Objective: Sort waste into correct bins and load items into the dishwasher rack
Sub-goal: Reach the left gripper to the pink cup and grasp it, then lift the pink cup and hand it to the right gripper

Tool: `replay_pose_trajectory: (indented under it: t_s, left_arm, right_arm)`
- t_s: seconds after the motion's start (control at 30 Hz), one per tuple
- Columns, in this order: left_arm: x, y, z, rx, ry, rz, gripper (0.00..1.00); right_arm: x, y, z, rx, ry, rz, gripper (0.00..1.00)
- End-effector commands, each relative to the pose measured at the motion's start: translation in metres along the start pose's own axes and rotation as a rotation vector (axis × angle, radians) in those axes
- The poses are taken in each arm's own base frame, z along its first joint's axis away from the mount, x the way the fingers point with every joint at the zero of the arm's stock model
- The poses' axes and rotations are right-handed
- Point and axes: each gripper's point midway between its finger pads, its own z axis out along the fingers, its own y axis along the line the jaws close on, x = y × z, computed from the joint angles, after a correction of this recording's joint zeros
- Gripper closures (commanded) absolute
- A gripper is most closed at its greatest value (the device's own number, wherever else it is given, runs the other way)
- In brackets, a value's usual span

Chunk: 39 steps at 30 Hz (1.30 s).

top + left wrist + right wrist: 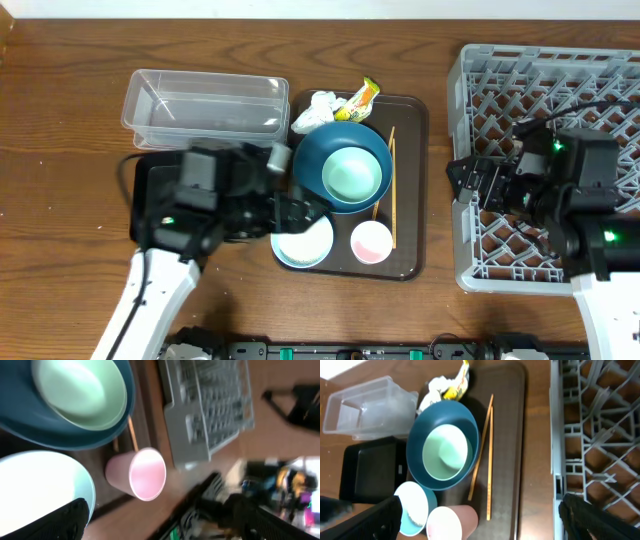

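Observation:
My left gripper should grab the pink cup's rim next, so that the cup's base stays free to hand over to my right gripper.
On the brown tray [412, 110], a dark-blue bowl [308, 150] holds a mint-green bowl [352, 172]. In front stand a white bowl [303, 247] and a pink cup [371, 241]. Chopsticks [392, 190] lie to their right. A white tissue [315, 110] and a yellow-green wrapper [360, 97] lie at the tray's back edge. My left gripper [303, 212] is open and empty over the white bowl's [35, 480] rim, near the cup [145, 475]. My right gripper [466, 180] is open and empty over the grey rack's [540, 80] left edge.
A clear tub [205, 100] stands at the back left. A black tub [148, 205] lies in front of it, mostly hidden under my left arm. In the right wrist view both tubs, the clear one [360, 405] and the black one [370, 467], show left of the tray [510, 420].

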Motion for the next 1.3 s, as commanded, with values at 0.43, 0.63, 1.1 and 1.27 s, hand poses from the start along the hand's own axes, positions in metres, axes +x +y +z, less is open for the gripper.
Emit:
replay_pose_trajectory:
  t_s: [0.43,0.63,1.1,1.27]
  left_arm:
    - [0.051,0.001,0.083,-0.465,0.094,0.478,0.07]
    - [0.039,-0.011,0.096,-0.477,0.117,0.478,0.18]
    - [0.062,0.038,0.128,-0.637,0.318,0.378,0.56]
    - [0.063,0.043,0.133,-0.645,0.323,0.377,0.85]
  right_arm:
    - [0.000,-0.015,0.015,0.025,0.072,0.116,0.01]
    - [0.004,-0.016,0.015,0.030,0.087,0.123,0.01]
    - [0.013,-0.018,0.014,0.042,0.120,0.137,0.01]
    - [0.014,-0.018,0.014,0.043,0.125,0.139,0.01]
